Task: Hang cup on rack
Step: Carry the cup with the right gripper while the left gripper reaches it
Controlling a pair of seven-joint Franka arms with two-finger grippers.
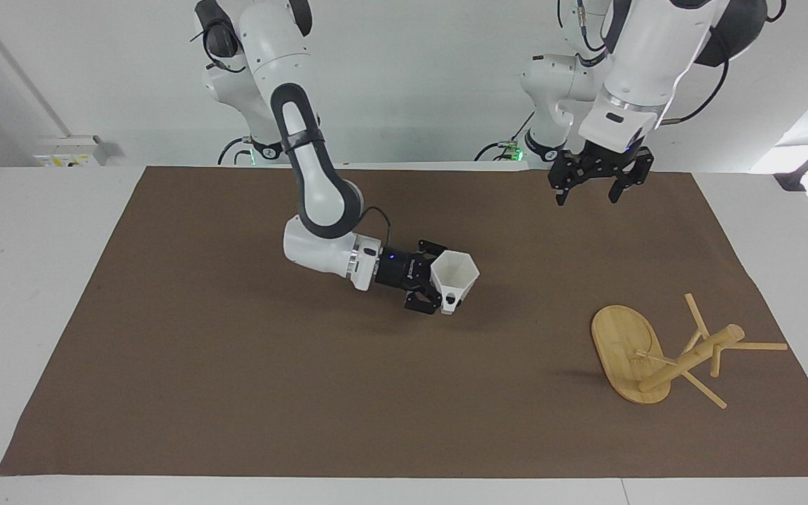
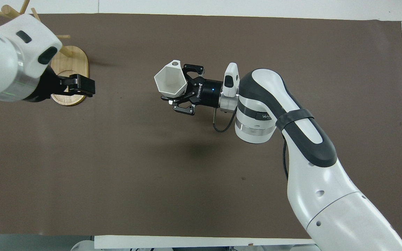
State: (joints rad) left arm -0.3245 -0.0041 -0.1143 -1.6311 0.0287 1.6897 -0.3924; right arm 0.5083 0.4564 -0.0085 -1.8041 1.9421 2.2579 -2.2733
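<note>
The right gripper's fingers already hold the cup's body, so the left gripper will next grab the cup by its exposed rim [image 2: 158, 86], where there is room.
The white faceted cup [image 1: 454, 275] is held upright in my right gripper [image 1: 439, 286], which is shut on it low over the middle of the brown mat. The cup's mouth faces up and shows in the overhead view [image 2: 169, 81]. The bamboo rack [image 1: 688, 360] stands on its oval base [image 1: 618, 337] at the left arm's end. My left gripper [image 1: 586, 196] is open and empty, up in the air. In the overhead view it [image 2: 82, 85] and its arm cover much of the rack [image 2: 77, 64].
A brown mat [image 1: 236, 386] covers most of the white table [image 1: 39, 231]. Nothing else stands on it between the cup and the rack.
</note>
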